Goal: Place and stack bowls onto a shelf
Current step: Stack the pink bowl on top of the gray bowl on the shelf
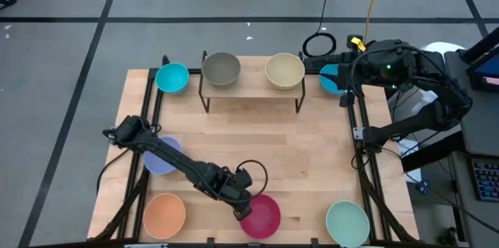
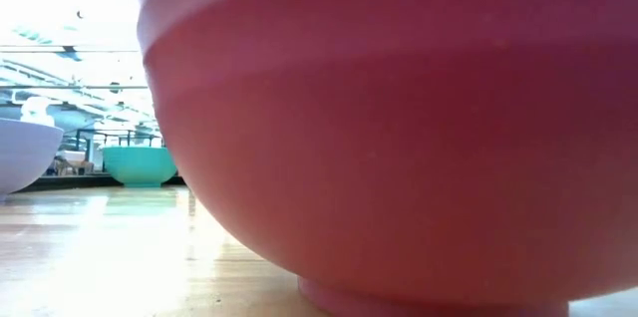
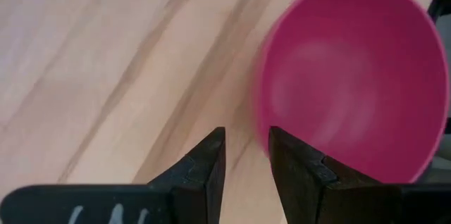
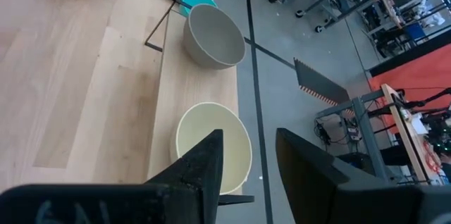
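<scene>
The magenta bowl should be stacked in the olive-grey bowl (image 1: 221,69) on the shelf. For that, my left gripper needs to grab the magenta bowl by its rim (image 1: 241,224) next.
The magenta bowl (image 1: 263,217) stands on its foot (image 2: 419,297) near the table's front edge. My left gripper (image 1: 243,205) hangs open over the bowl's left rim (image 3: 262,122), one finger over the inside and one outside, with no touch showing. My right gripper (image 4: 246,146) is open and raised at the far right, above the right-hand cyan bowl. The cream bowl and the olive-grey bowl (image 1: 221,69) sit on the shelf (image 1: 251,92).
Cyan bowls stand on the table at each end of the shelf (image 1: 172,77) (image 1: 331,80). A lavender bowl (image 1: 162,157) lies under my left arm, an orange one (image 1: 164,215) at the front left, a mint one (image 1: 347,223) at the front right. Bare wood lies mid-table.
</scene>
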